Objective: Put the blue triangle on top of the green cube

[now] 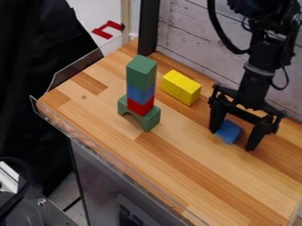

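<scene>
Next, my gripper grabs the two opposite sides of the blue triangle point(230, 131), to put it on top of the green cube.
The gripper point(232, 140) hangs low at the right of the wooden table, open, with one finger on either side of the blue triangle point(230, 131). The triangle lies on the table between the fingers, its upper part partly behind them. Left of the middle stands a stack: a green arch at the bottom, then a red block, a blue block, and a tall green block point(141, 73) on top. Bare green surface faces up at the stack's top.
A yellow block point(181, 87) lies between the stack and the gripper, near the back wall. Low clear guards run along the left and front edges of the table point(194, 176). A whitewashed plank wall point(191, 35) rises behind.
</scene>
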`<state>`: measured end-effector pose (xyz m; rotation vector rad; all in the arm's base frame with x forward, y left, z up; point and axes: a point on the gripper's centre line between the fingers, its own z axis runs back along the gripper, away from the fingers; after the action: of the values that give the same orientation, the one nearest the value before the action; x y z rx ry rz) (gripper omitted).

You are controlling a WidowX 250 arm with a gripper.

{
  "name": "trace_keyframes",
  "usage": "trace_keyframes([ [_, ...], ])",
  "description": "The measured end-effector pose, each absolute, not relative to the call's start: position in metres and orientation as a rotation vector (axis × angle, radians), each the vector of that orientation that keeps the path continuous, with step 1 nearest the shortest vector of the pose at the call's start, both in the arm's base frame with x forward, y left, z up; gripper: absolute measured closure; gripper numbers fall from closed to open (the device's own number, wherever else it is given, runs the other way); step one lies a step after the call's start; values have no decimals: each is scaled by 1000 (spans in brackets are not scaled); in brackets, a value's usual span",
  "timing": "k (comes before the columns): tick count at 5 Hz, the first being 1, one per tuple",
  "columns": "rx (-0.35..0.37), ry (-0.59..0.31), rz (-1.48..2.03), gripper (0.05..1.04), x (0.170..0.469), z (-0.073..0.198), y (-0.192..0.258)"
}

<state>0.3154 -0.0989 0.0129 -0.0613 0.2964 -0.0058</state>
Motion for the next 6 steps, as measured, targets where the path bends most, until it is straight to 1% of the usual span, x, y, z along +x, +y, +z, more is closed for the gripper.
trace_keyframes([
  [1, -62, 308, 3, 121, 319, 7, -96],
  [2, -59, 305, 20, 391, 321, 5, -94],
  [3, -58, 303, 24, 601, 322, 5, -93],
  [5, -63, 294, 56, 601, 319, 7, -91],
  [6, -68, 238, 97, 601, 311, 34, -87],
])
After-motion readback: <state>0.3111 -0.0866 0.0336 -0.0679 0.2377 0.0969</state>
